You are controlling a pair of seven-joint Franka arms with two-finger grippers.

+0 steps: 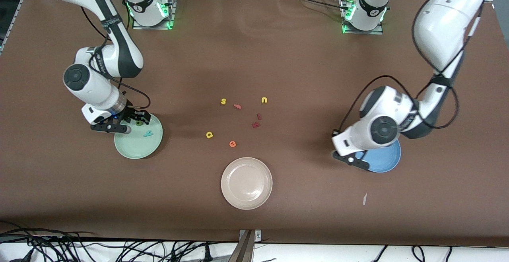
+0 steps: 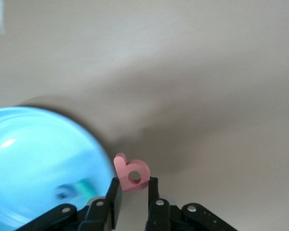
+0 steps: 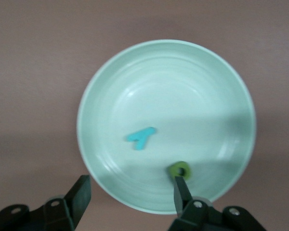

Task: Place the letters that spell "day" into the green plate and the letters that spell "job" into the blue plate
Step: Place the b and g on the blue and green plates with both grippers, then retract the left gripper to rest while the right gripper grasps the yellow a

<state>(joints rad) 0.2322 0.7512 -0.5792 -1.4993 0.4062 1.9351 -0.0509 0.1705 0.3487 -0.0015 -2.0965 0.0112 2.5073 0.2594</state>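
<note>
The pink b (image 2: 124, 166) is hanging beside the blue plate's rim (image 2: 103, 149) in the left wrist view, so the robot should move it about 7 cm across, over the blue plate, and lower it about 2 cm before the left gripper lets it go.
My right gripper (image 1: 126, 123) (image 3: 132, 192) hangs open over the rim of the green plate (image 1: 135, 147) (image 3: 192, 86), with nothing between its fingers. On that plate lie the teal "y" (image 1: 148, 133) (image 3: 141, 137) and the dark green "d" (image 1: 138, 123) (image 3: 179, 170). The yellow "a" (image 1: 209, 134) lies on the table near the middle. My left gripper (image 1: 350, 159) (image 2: 132, 185) is shut on the salmon-pink "b" (image 2: 131, 174), just beside the rim of the blue plate (image 1: 385, 159) (image 2: 33, 154). A teal letter (image 2: 85, 186) and a blue ring (image 2: 62, 192) show blurred in that plate.
A beige plate (image 1: 246, 182) sits near the front edge at the middle. Loose letters lie mid-table: a yellow "s" (image 1: 223, 101), a pink "f" (image 1: 237, 105), a yellow "u" (image 1: 264, 100), an orange "e" (image 1: 232, 144) and two dark red pieces (image 1: 257, 121). A paper scrap (image 1: 364, 198) lies nearer the camera than the blue plate.
</note>
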